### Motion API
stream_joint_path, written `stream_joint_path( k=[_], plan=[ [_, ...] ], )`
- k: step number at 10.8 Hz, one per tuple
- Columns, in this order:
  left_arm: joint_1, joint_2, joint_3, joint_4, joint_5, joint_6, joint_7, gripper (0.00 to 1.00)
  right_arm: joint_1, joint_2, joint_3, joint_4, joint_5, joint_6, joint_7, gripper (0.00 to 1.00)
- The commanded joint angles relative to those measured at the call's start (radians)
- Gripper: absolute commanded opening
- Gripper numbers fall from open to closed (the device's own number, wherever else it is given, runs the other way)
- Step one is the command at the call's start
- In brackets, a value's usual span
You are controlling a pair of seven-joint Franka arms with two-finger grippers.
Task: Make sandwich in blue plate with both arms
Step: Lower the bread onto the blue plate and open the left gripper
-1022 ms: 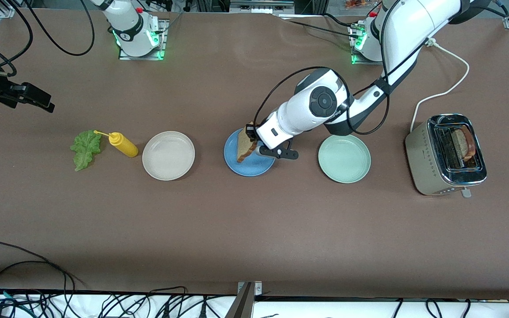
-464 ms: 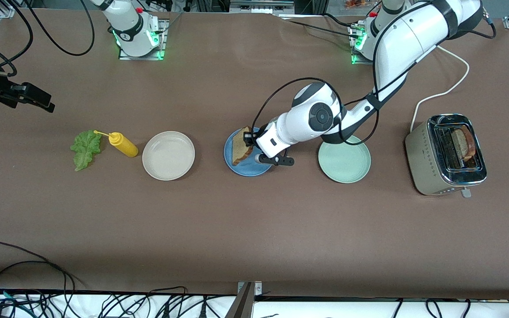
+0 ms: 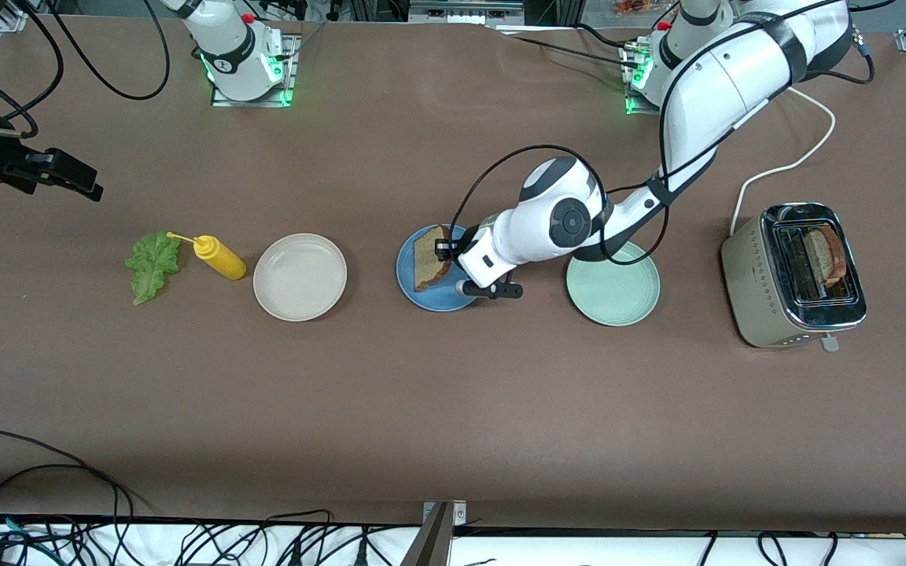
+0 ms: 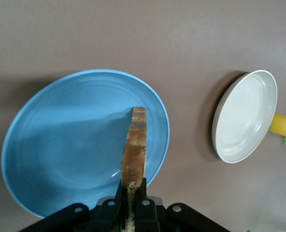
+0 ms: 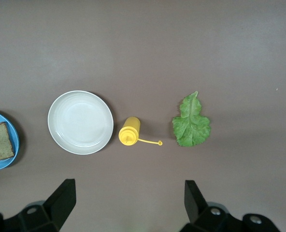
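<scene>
The toast slice's lower edge (image 3: 423, 284) is inside the rim of the blue plate (image 3: 406, 271), so the robot's left gripper needs to let go of the toast slice now.
The blue plate (image 3: 406, 271) (image 4: 70, 145) sits mid-table between two other plates. My left gripper (image 3: 447, 253) (image 4: 133, 187) is shut on one brown toast slice (image 3: 429, 267) (image 4: 135, 150), which it holds edge-up low over that plate; I cannot tell if the toast touches the plate. A second toast slice (image 3: 825, 255) stands in the toaster (image 3: 767, 295). The green lettuce leaf (image 3: 152, 263) (image 5: 191, 123) lies flat toward the right arm's end. My right gripper (image 3: 79, 185) (image 5: 128, 193) hangs open and empty high over the table near the lettuce, and that arm waits.
A yellow squeeze bottle (image 3: 219, 257) (image 5: 129, 131) lies between the lettuce and the cream-white plate (image 3: 300, 277) (image 5: 80, 122). A mint-green plate (image 3: 613, 283) sits between the blue plate and the toaster. The toaster's white cord (image 3: 795, 161) runs toward the left arm's base.
The left arm has come down and drawn in slightly, so the held toast is lower over the blue plate. The right arm has barely shifted.
</scene>
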Motion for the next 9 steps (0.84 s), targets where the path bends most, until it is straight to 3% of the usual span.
stream_joint_path(
  k=[1,3,5,8,9],
  plan=[
    [0.004,0.03,-0.017,0.022,-0.069,0.008,0.043,0.0,0.003,0.004,0.006,0.012,-0.004,-0.01,0.017,1.0],
    [0.001,0.025,-0.014,0.019,-0.06,0.003,0.043,0.1,0.003,0.004,0.006,0.011,-0.004,-0.01,0.016,1.0],
    [0.008,0.014,-0.013,0.016,-0.016,-0.003,0.032,0.35,0.003,0.009,0.006,0.012,-0.004,-0.013,0.016,1.0],
    [0.02,-0.021,-0.01,0.016,0.007,-0.058,0.031,0.63,0.003,0.007,0.004,0.012,-0.004,-0.014,0.005,1.0],
    [0.021,-0.048,-0.008,0.014,0.047,-0.084,0.028,0.77,0.003,0.007,0.004,0.012,-0.004,-0.014,0.005,1.0]
  ],
)
